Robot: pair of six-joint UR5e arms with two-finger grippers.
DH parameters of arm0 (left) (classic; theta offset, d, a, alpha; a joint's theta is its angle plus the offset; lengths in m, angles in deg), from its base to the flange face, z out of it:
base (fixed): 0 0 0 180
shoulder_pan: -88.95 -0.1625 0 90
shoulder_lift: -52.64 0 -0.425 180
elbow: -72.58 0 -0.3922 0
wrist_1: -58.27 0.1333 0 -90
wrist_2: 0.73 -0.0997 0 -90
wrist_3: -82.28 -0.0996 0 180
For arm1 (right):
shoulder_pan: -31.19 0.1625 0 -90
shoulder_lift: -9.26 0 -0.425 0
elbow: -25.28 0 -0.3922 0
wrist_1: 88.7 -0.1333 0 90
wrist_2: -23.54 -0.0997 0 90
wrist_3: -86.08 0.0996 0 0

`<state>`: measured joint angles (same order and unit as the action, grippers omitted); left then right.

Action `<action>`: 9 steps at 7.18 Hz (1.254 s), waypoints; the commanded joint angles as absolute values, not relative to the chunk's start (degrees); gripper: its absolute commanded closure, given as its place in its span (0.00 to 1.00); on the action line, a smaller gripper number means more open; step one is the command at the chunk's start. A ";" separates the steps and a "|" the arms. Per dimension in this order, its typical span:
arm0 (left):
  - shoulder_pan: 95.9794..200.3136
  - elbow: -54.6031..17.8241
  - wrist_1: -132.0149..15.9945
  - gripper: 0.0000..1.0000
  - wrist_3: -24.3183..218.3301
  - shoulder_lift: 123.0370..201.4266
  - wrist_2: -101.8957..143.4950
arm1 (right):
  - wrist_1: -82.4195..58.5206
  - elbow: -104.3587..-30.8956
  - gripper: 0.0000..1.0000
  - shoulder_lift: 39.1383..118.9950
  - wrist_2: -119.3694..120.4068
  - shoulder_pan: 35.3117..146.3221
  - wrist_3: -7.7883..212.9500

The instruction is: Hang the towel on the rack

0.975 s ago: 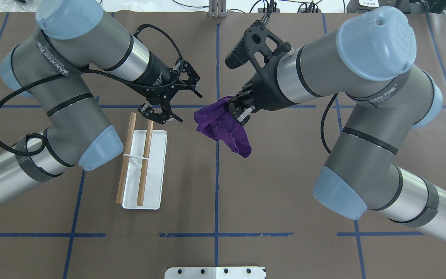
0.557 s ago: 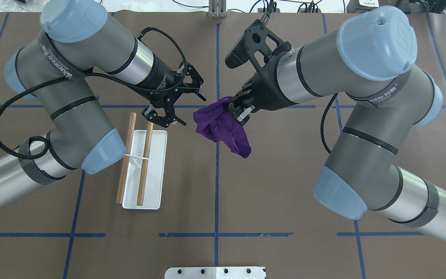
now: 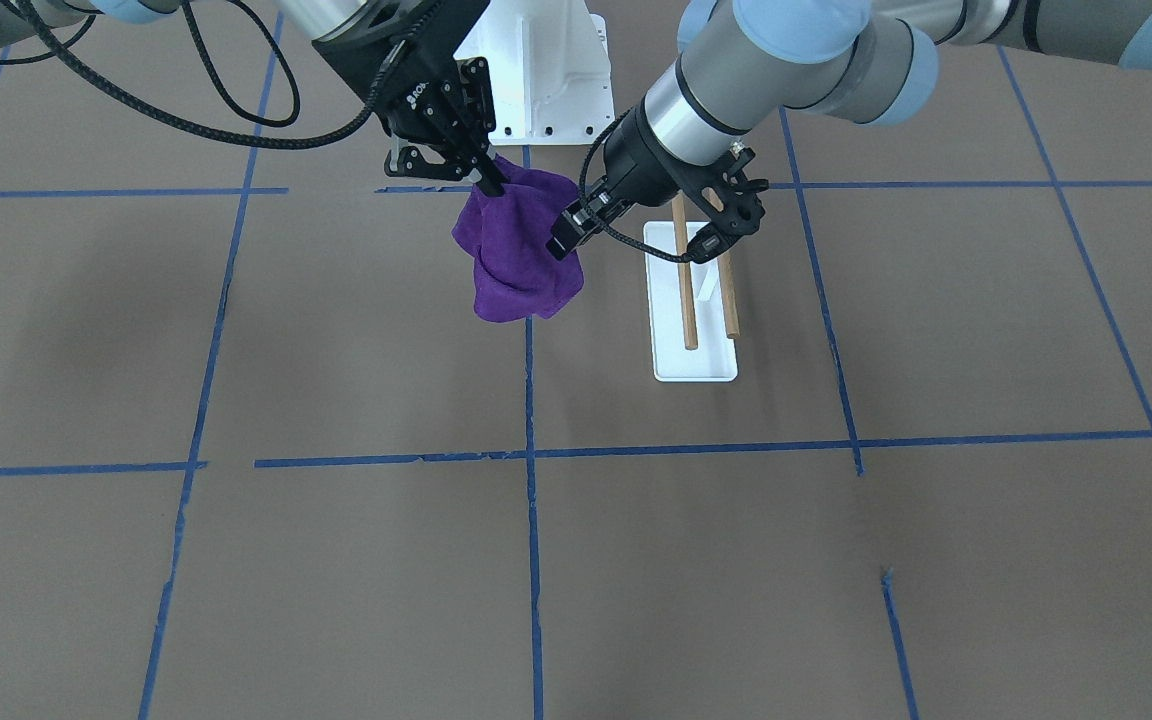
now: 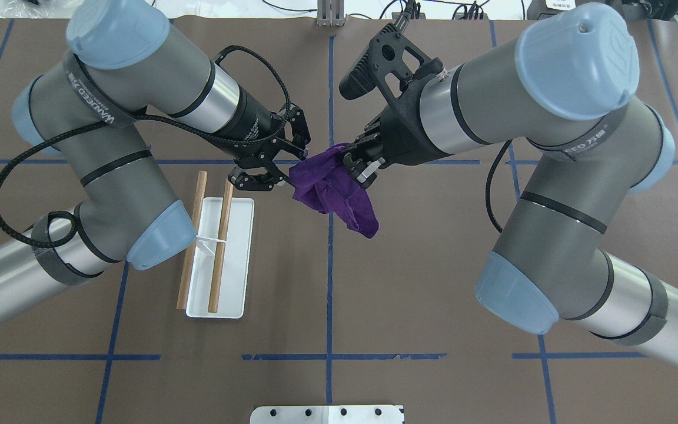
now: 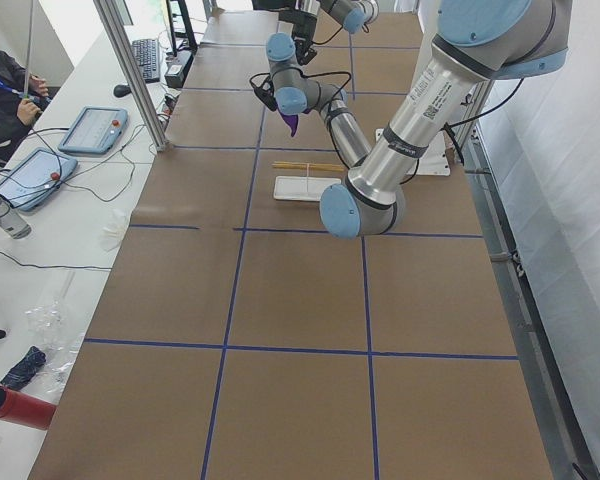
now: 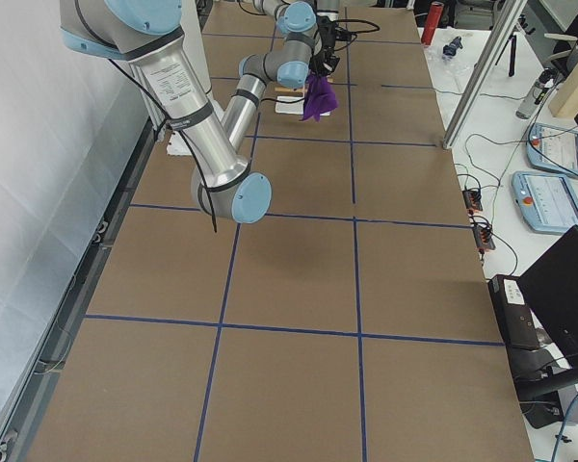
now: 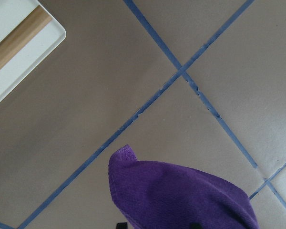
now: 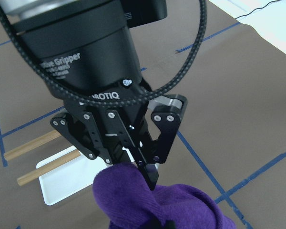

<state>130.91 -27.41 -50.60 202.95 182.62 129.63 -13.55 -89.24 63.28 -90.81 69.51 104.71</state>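
The purple towel is to be draped over the rack (image 3: 689, 306). I should next grab the towel with my left gripper by its bunched edge (image 3: 555, 223).
The purple towel (image 4: 330, 191) hangs bunched above the table's middle, held at its top by my right gripper (image 4: 358, 168), which is shut on it. In the front view the towel (image 3: 516, 260) droops below that gripper (image 3: 486, 180). My left gripper (image 4: 292, 169) is open, its fingers at the towel's left edge; the right wrist view shows one finger (image 8: 155, 157) touching the cloth (image 8: 148, 205). The left wrist view shows the towel (image 7: 181, 195) just below. The rack (image 4: 221, 294), a white base with two brown rods (image 4: 221, 247), stands left of the towel, under the left arm.
Brown table cover with blue tape lines (image 4: 329, 306). A white bolted pedestal plate (image 4: 327, 414) lies at the near edge. The left arm's black cable (image 4: 33, 159) loops beside its forearm. Operators' desks with tablets (image 5: 85, 130) stand beyond the table's far side.
My left gripper has moved just slightly right, by the towel's left edge. My right gripper holds the towel almost in place, shifted slightly left.
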 commanded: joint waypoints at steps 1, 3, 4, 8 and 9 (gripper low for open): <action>130.87 -27.70 -50.63 1.00 202.51 182.54 129.61 | -13.55 -89.15 1.00 63.31 -90.89 69.59 104.71; 130.87 -28.14 -50.63 1.00 202.16 182.36 129.52 | -13.55 -89.15 1.00 63.57 -90.89 69.68 104.63; 130.87 -28.23 -50.54 1.00 202.16 182.36 129.52 | -13.55 -89.15 0.91 63.84 -90.89 69.68 104.71; 130.96 -32.61 -50.54 1.00 201.72 178.17 129.43 | -11.27 -88.81 0.00 71.28 -96.60 72.39 112.36; 131.92 -33.84 -50.45 1.00 199.46 176.67 129.43 | -6.65 -88.19 0.00 71.66 -97.21 74.49 112.27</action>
<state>131.20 -32.16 -50.52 201.25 178.60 129.44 -10.50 -88.77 70.09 -96.11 72.31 112.21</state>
